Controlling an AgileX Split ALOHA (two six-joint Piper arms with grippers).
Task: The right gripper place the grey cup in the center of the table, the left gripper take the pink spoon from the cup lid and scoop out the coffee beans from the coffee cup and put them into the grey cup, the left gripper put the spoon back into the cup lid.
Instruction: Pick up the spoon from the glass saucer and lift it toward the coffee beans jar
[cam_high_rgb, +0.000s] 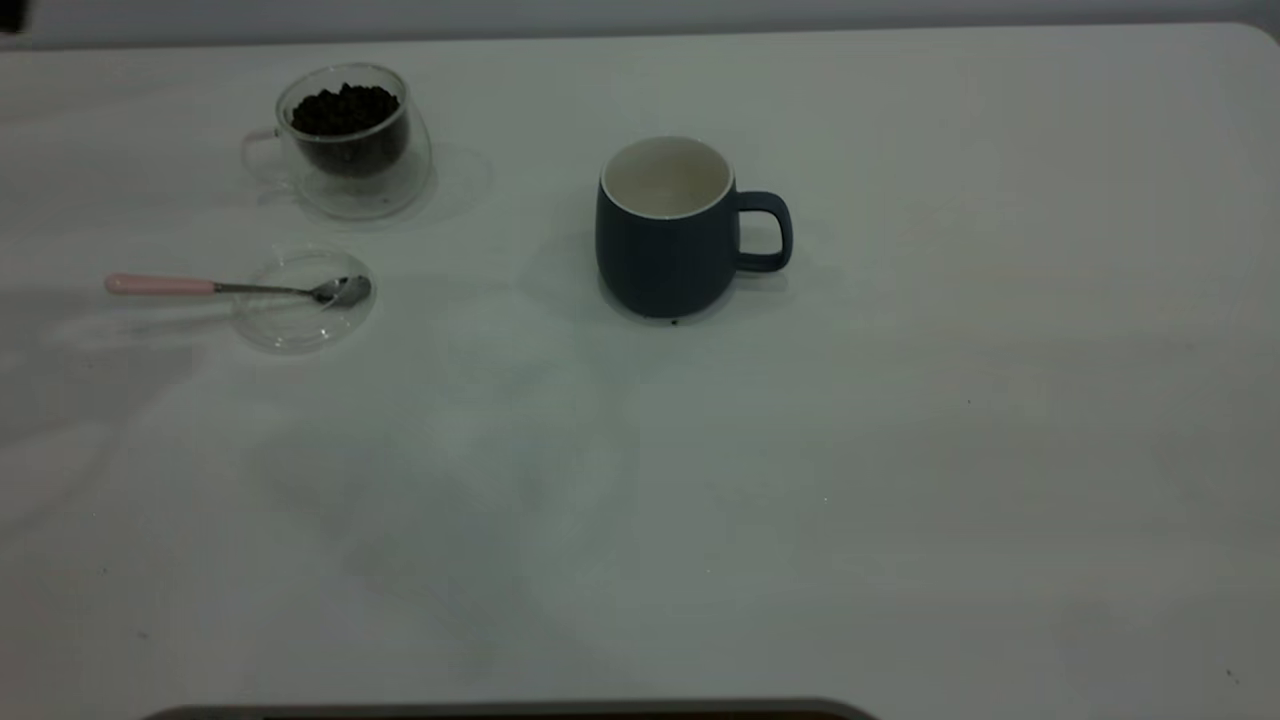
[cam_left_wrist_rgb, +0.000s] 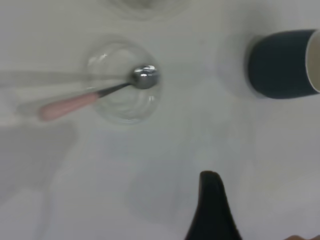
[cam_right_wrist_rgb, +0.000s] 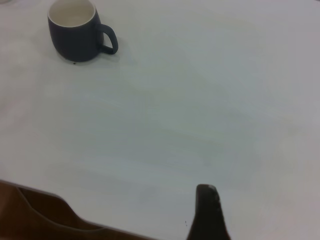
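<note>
The spoon's metal bowl (cam_high_rgb: 343, 290) should stay free to scoop coffee beans, so my left gripper should next take hold of the pink spoon by its pink handle (cam_high_rgb: 161, 284).
The grey cup (cam_high_rgb: 668, 232) stands upright near the table's middle, handle to the right, its inside showing off-white. It also shows in the left wrist view (cam_left_wrist_rgb: 280, 64) and the right wrist view (cam_right_wrist_rgb: 75, 32). The pink spoon (cam_high_rgb: 230, 288) lies with its bowl on the cup lid (cam_high_rgb: 300, 300) and its handle sticking out to the left. The coffee cup (cam_high_rgb: 345, 140), at the back left, holds coffee beans (cam_high_rgb: 345, 110). My left gripper (cam_left_wrist_rgb: 212, 210) hangs above bare table, apart from the spoon (cam_left_wrist_rgb: 95, 97) and the lid (cam_left_wrist_rgb: 122, 82). My right gripper (cam_right_wrist_rgb: 207, 212) is far from the grey cup, near the table's front edge.
The white table (cam_high_rgb: 900, 450) has a few dark specks, one right at the grey cup's base (cam_high_rgb: 673, 321). The table's front edge (cam_right_wrist_rgb: 45, 197) shows in the right wrist view, with brown floor beyond. Only a bit of my left arm shows in the exterior view, at the top left corner.
</note>
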